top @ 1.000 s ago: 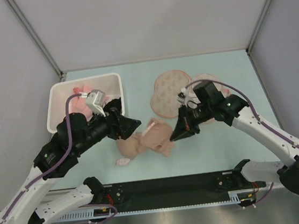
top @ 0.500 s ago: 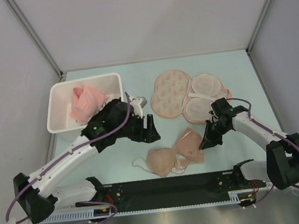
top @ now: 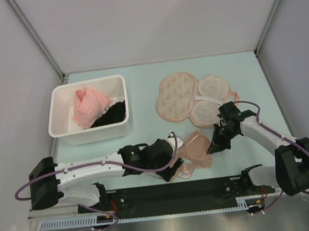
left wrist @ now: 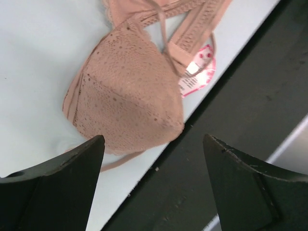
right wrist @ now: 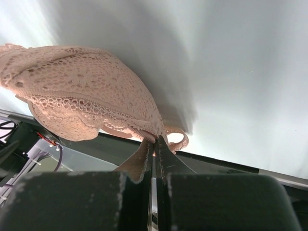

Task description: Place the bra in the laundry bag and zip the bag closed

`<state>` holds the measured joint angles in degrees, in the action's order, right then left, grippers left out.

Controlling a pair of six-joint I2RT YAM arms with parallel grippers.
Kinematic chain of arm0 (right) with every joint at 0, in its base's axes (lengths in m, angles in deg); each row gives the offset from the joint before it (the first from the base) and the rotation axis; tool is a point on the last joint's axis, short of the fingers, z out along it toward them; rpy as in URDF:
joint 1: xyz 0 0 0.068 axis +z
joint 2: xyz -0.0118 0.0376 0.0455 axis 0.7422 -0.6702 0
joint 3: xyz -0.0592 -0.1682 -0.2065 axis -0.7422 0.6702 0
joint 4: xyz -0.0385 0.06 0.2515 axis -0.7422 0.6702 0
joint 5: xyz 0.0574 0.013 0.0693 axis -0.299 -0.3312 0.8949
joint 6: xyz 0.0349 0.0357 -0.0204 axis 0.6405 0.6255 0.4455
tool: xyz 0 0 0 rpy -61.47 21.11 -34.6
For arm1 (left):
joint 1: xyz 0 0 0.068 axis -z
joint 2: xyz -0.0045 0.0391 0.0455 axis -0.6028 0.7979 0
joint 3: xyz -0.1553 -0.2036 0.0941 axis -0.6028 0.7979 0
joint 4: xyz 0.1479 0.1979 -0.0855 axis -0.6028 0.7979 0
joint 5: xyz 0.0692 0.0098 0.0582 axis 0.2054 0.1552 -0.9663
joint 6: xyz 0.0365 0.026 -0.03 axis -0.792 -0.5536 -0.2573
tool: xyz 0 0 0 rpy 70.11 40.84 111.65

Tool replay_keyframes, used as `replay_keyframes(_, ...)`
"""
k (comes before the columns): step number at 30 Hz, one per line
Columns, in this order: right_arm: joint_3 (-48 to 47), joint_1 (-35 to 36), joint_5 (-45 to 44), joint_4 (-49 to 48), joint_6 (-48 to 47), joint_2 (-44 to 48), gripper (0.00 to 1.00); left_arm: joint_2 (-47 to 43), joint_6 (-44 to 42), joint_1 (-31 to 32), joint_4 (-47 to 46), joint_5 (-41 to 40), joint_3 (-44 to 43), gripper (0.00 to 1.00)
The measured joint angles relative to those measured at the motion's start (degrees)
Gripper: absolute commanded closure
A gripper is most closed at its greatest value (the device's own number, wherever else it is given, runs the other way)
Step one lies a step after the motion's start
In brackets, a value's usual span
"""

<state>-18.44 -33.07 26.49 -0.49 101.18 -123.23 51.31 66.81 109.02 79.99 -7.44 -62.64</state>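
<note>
My left gripper is to pinch the bra's tag-side cup by its outer edge (left wrist: 148,138) next. My right gripper already holds the other cup, so the two can then arrange the bra for bagging.
The beige bra (top: 195,154) lies at the table's near edge, lace cups up. My right gripper (top: 213,147) is shut on its right edge; in the right wrist view the fabric (right wrist: 96,96) is pinched at the fingertips (right wrist: 155,140). My left gripper (top: 173,159) is open and low beside the bra's left cup; the left wrist view shows the cup (left wrist: 127,91) and pale tag (left wrist: 197,74) ahead of the spread jaws (left wrist: 154,149). The laundry bag (top: 194,97) lies open and flat further back, printed lobe left, white lining right.
A white plastic bin (top: 92,133) at the back left holds a pink cloth (top: 89,105) and a black garment (top: 112,113). A black rail (top: 174,194) runs along the table's near edge, right under the bra. Grey walls stand on both sides.
My left arm has swung down from near the bin to the near edge, its gripper now beside the bra's left cup. The bra bunched toward the right; my right gripper moved down and to the right.
</note>
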Motion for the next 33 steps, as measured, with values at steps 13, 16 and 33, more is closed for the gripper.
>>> replay_keyframes(13,-0.02,-0.55,2.23,-0.61,0.39,2.62,1.0,18.23,-2.78,1.77,-8.02,-10.38,0.98,0.2)
replay_keyframes(16,-0.04,-0.83,2.25,-0.52,0.55,3.87,1.0,18.58,-3.37,1.81,-9.22,-9.92,0.96,0.65)
replay_keyframes(33,-3.28,0.94,-3.32,-7.26,-9.66,24.02,1.0,6.78,-0.59,-21.49,-3.41,37.29,-6.86,1.0)
